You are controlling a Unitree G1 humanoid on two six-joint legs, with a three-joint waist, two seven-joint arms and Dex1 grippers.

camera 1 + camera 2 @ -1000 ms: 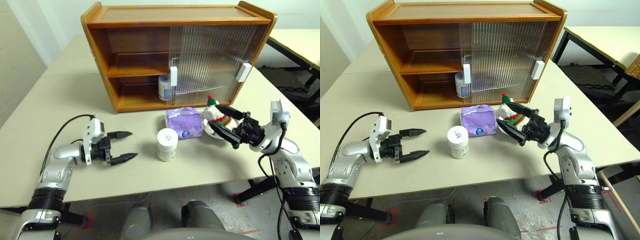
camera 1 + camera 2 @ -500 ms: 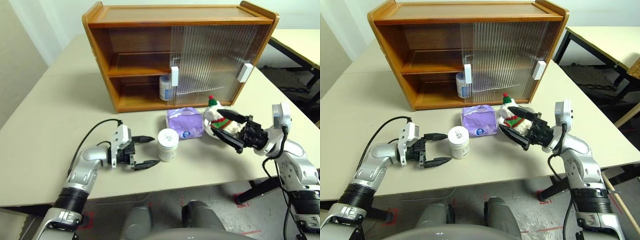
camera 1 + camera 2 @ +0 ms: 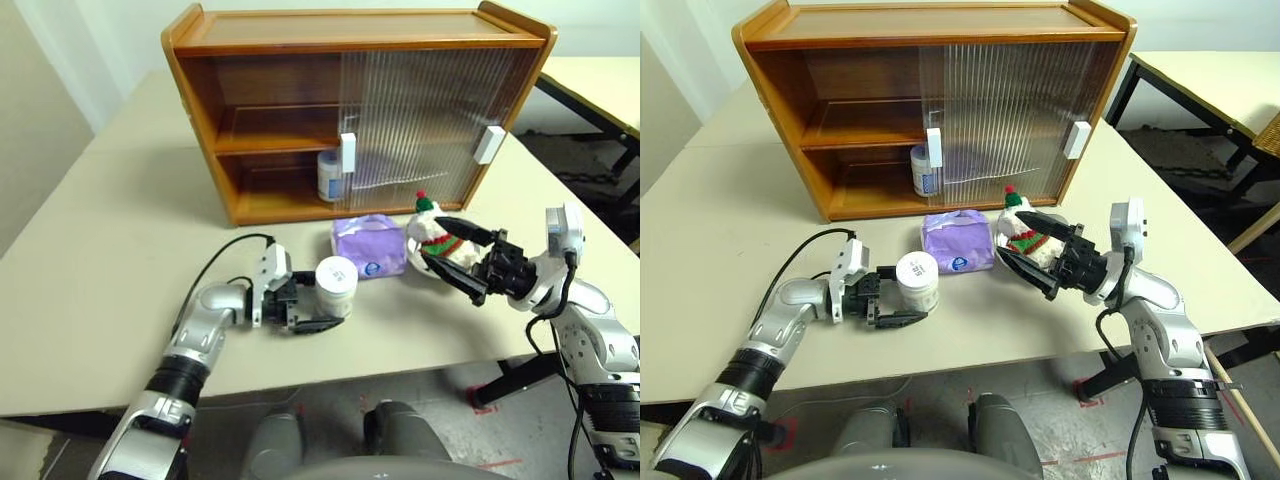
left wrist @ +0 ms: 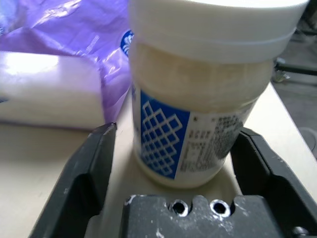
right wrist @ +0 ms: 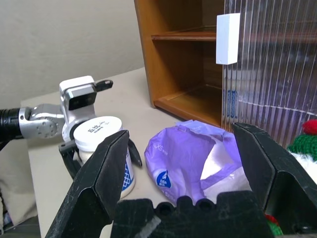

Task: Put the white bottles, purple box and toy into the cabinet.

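Observation:
The white bottle needs to go into the cabinet. My left gripper should pick it up by its labelled body (image 3: 335, 300) (image 4: 190, 139) next.
One white bottle (image 3: 335, 287) stands on the table in front of the cabinet (image 3: 340, 30). My left gripper (image 3: 322, 303) is open, lying level, with one finger on each side of that bottle. In the left wrist view the bottle (image 4: 198, 99) stands between the fingers (image 4: 91, 173), and a gap shows on at least one side. A second white bottle (image 3: 328, 175) stands on the cabinet's lower shelf. The purple pack (image 3: 368, 247) lies right of the table bottle. The toy (image 3: 424, 205) sits right of the pack. My right gripper (image 3: 431, 238) hovers open beside the toy, holding nothing.
The cabinet's ribbed sliding doors (image 3: 420, 110) with white handles (image 3: 348, 152) cover its right part; the left part stands open. A black cable (image 3: 215, 270) loops off my left arm. Another table (image 3: 1200, 80) stands at the back right. The table's front edge runs close below both grippers.
My left gripper has moved right across the table to the white bottle, and its fingers now stand on either side of it. The right gripper has kept its place.

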